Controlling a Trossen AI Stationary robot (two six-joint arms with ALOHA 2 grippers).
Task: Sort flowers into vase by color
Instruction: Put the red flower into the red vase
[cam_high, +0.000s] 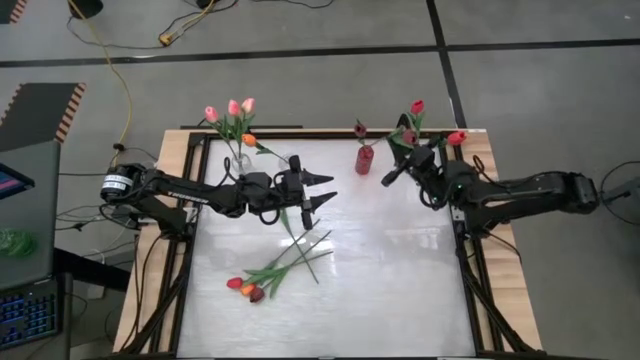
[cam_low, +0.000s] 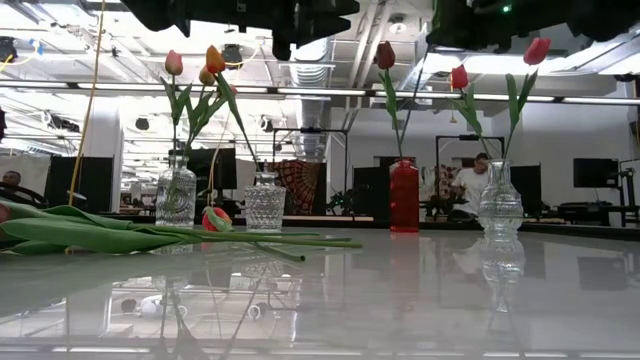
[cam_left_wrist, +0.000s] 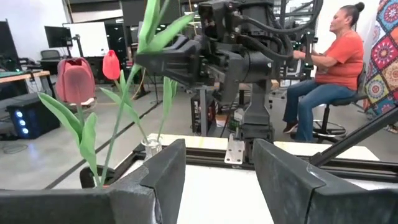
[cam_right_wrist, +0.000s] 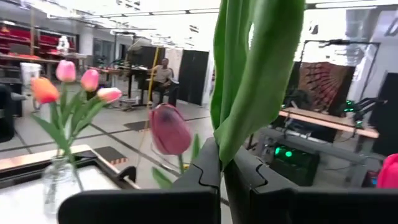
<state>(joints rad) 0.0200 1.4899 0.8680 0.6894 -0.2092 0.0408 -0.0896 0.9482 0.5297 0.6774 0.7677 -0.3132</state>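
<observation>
I should lower the held tulip about 5 cm into the red vase before my right gripper releases it, as the stem's lower end has only just reached the vase's opening.
Several tulips (cam_high: 280, 268) lie on the table near its near-left part, their heads (cam_high: 245, 289) together; in the low view they are the tulips (cam_low: 110, 232) at the left. Pink and orange tulips stand in two clear vases (cam_high: 240, 157) at the far left. A maroon one stands in the red vase (cam_high: 364, 159), and red ones in a clear vase (cam_low: 500, 200) at the far right. My left gripper (cam_high: 326, 190) hangs open above the table's middle, past the lying stems. My right gripper (cam_high: 392, 172) is shut on a tulip beside the red vase. My right gripper (cam_right_wrist: 222, 174) pinches a tulip's green stem and leaves (cam_right_wrist: 231, 134) between its two fingers (cam_right_wrist: 202, 177). It comes in about level from the table's right, with the fingers across the stem. The leaves rise upright above the fingers, and the flower's head is out of the wrist view.
The vases stand in a row along the far edge (cam_high: 330, 131). A bare white tabletop (cam_high: 400, 270) spreads over the near right. A person (cam_left_wrist: 323, 74) sits beyond the table's right side, and another sits in the room behind (cam_low: 470, 185).
</observation>
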